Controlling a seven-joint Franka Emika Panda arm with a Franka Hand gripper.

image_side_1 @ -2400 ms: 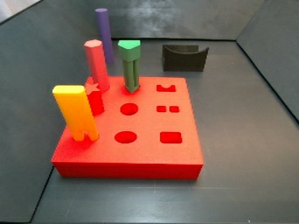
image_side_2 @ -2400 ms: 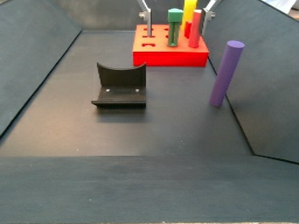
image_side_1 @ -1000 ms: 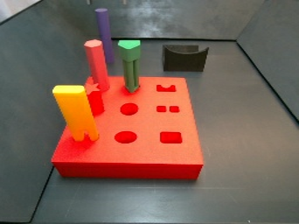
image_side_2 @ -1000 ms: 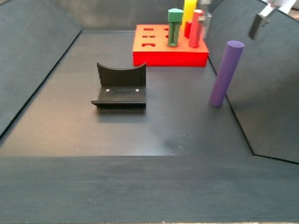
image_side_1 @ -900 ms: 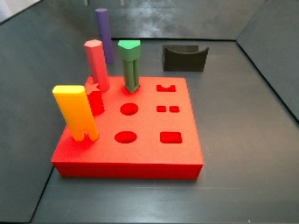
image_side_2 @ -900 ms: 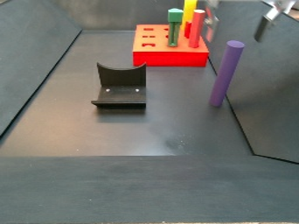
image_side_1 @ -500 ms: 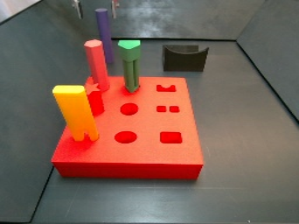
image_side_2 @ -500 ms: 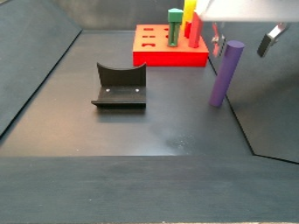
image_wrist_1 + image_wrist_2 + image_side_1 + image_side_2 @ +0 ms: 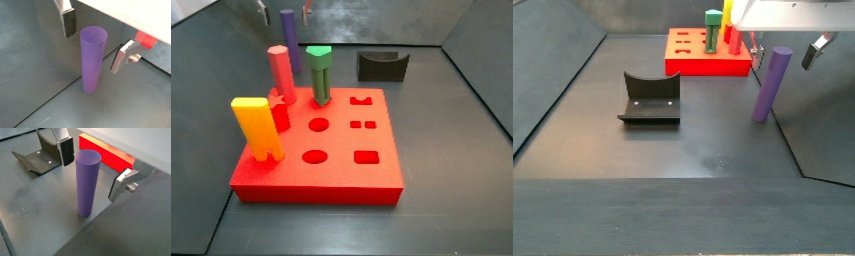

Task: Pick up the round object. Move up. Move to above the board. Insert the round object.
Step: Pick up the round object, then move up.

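The purple peg needs to go into the board, so I should grab it by its top end (image 9: 289,15) (image 9: 93,35) with my gripper next.
The round object, a tall purple peg (image 9: 768,88), stands upright on the dark floor near the side wall, apart from the board. It fills the middle of both wrist views (image 9: 93,60) (image 9: 87,183) and shows behind the board in a side view (image 9: 289,32). The gripper (image 9: 786,48) is open and straddles the peg's top, one finger (image 9: 67,152) on each side with a gap to the peg; its position shows in both wrist views (image 9: 95,39) (image 9: 95,167). The red board (image 9: 338,170) has shaped holes in its top.
A yellow peg (image 9: 254,128), a pinkish-red peg (image 9: 279,72) and a green peg (image 9: 319,74) stand in the board. The dark fixture (image 9: 651,97) stands on the floor beside the board, also seen in a wrist view (image 9: 39,155). Grey walls enclose the floor.
The gripper has come over from the board side and lowered around the top of the purple peg. The peg has not moved.
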